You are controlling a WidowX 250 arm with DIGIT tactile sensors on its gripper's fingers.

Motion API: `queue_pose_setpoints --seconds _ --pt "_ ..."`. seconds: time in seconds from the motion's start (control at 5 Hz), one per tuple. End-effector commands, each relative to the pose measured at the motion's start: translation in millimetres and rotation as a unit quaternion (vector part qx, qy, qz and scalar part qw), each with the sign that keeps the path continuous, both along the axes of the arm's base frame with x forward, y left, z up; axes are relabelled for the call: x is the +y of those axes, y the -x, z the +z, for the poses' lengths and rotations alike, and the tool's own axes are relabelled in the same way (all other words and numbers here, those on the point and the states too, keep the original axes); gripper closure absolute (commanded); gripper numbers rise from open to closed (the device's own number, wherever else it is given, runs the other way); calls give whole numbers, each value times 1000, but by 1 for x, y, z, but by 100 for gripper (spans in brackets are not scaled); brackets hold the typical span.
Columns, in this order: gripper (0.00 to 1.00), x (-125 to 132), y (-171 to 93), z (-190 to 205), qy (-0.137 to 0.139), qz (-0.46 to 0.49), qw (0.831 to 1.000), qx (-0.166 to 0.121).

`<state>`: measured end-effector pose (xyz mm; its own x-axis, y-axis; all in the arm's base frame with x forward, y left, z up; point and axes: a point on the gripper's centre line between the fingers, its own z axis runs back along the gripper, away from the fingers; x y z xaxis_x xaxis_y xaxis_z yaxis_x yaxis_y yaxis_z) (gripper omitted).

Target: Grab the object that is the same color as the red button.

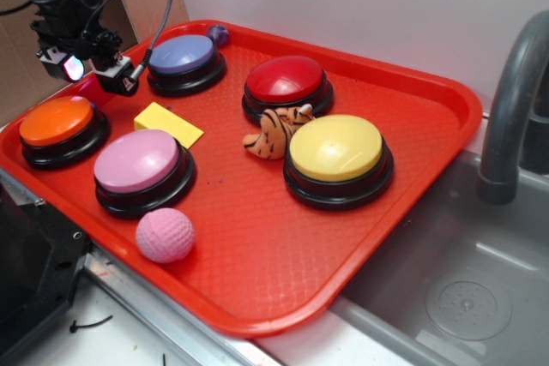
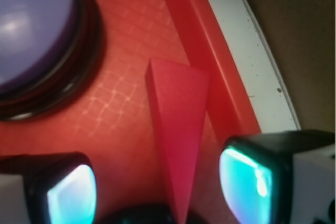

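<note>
My gripper's fingers hover above the small red block point(image 1: 87, 88), with red tray showing beside the block, so it is too early to close; lowering comes first.
The small red block point(image 2: 176, 114) lies on the red tray point(image 2: 131, 98) next to its rim, a narrow wedge in the wrist view. My gripper point(image 2: 157, 192) is open; its two pads stand either side of the block with gaps on both sides. In the exterior view the gripper point(image 1: 96, 75) is at the tray's far left edge, between the orange button point(image 1: 57, 120) and the purple button point(image 1: 182, 56), and the block shows in part below it. The red button point(image 1: 285, 79) sits at the tray's back middle, well to the right of the gripper.
On the tray point(image 1: 257, 246) are a yellow block point(image 1: 168, 124), a pink button point(image 1: 137, 160), a yellow button point(image 1: 335, 147), a pink ball point(image 1: 165, 235), a tiger toy point(image 1: 273, 133) and a small purple thing point(image 1: 218, 35). A sink point(image 1: 463, 289) with a faucet point(image 1: 515, 109) lies to the right.
</note>
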<state>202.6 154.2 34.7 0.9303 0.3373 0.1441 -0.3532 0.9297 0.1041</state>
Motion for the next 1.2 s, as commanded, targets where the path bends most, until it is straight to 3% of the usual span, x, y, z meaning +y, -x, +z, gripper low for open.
queue_pose_setpoints --seconds 0.0,0.2,0.4,0.6,0.8,1.0 --pt "0 21 -10 -2 -21 24 999 -5" --pt "35 18 -14 -2 -25 17 999 11" --pt "100 18 -14 -3 -24 11 1000 2" --pt "100 18 -12 -2 -24 12 1000 0" --pt "100 21 -13 5 -21 1 999 26" --pt "100 20 -17 26 -40 16 999 23"
